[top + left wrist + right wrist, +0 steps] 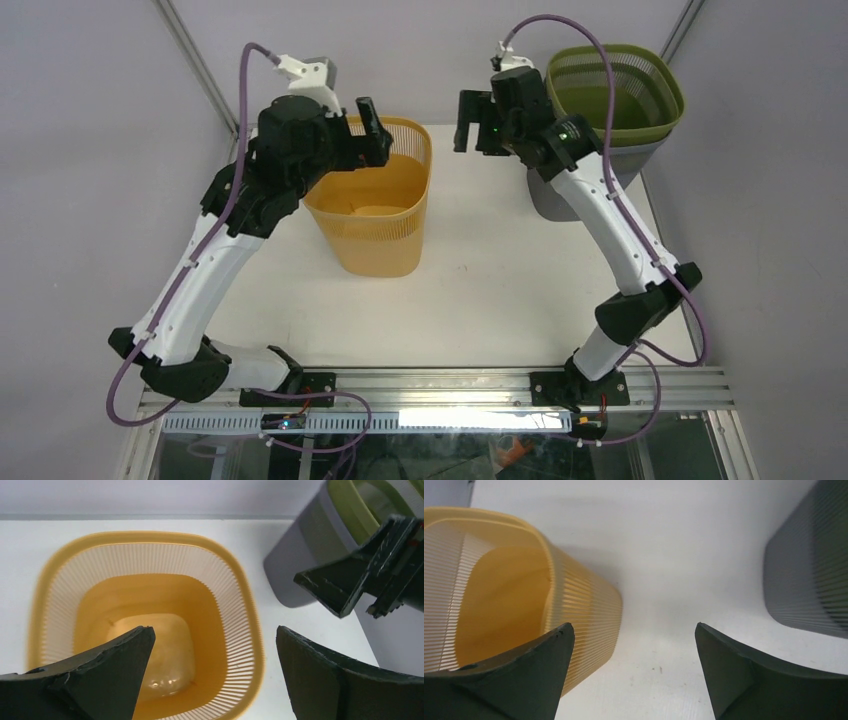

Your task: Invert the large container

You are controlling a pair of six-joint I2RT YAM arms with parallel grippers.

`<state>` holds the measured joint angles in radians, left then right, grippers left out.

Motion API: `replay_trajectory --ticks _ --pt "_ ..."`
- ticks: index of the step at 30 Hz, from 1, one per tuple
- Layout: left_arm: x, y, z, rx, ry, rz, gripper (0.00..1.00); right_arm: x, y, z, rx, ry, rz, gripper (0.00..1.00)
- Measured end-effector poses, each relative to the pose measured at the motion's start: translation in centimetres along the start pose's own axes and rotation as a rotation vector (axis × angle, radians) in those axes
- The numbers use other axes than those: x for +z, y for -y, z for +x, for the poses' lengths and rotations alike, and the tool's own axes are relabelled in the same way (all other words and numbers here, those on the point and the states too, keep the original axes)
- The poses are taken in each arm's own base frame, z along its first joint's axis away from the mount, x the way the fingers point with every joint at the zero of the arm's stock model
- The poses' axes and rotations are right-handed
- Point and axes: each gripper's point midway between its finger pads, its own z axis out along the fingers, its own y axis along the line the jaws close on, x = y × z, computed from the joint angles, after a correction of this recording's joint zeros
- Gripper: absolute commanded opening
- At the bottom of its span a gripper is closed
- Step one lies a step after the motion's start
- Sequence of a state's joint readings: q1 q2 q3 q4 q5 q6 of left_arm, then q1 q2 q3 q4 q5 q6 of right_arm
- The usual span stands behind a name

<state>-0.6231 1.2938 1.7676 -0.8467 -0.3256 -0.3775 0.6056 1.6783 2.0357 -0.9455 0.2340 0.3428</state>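
Note:
My left gripper is to grab the yellow basket's rim next on the side facing the grey basket, one finger inside, to turn it over, its bottom free.
A yellow slatted basket stands upright, mouth up and empty, on the white table; it also shows in the left wrist view and the right wrist view. My left gripper is open above the basket's right rim. In the left wrist view the left gripper has one finger over the inside and one over the table outside the wall. My right gripper is open and empty in the air between the yellow basket and the grey one; the right wrist view shows bare table between its fingers.
A grey basket with a green basket nested inside stands upright at the back right corner; both also show in the left wrist view, grey and green. Grey walls close in the left, back and right.

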Motion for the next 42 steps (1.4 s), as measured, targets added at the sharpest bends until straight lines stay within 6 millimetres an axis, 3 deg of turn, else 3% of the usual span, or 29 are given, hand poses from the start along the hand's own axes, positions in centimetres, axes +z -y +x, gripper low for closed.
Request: replay_trajectory --ticks 3,9,13,17,22,26,31,37,42 --pt "1.4 3.0 1.3 0.026 -0.052 0.067 0.99 -1.3 3.3 -0.4 0.05 0.024 0.072 0.95" --pt "5.9 5.8 8.4 0.106 -0.242 0.068 0.94 -7.0 9.6 -2.0 0.169 0.164 0.19 0.97" --pt "7.7 6.9 12.9 0.161 -0.339 0.033 0.8 -10.1 11.0 -3.0 0.216 0.247 0.2 0.97" --pt "7.9 7.7 14.6 0.194 -0.363 0.022 0.56 -9.8 10.9 -3.0 0.233 0.253 0.19 0.98" --pt "8.3 7.4 14.1 0.208 -0.341 -0.01 0.25 -7.3 10.6 -1.2 0.239 0.175 0.185 0.97" --pt "8.5 7.3 13.4 0.211 -0.326 -0.024 0.0 -6.4 10.5 -0.3 0.241 0.141 0.179 0.98" --pt "8.6 7.3 12.4 0.251 -0.318 -0.034 0.0 -6.4 10.3 -0.4 0.243 0.143 0.167 0.97" --pt "9.2 7.4 9.2 0.162 -0.303 0.058 0.0 -6.6 10.3 -0.5 0.245 0.148 0.164 0.97" --pt "9.6 4.3 4.8 -0.007 -0.253 0.14 0.0 -7.6 10.4 -0.9 0.25 0.173 0.158 0.97"
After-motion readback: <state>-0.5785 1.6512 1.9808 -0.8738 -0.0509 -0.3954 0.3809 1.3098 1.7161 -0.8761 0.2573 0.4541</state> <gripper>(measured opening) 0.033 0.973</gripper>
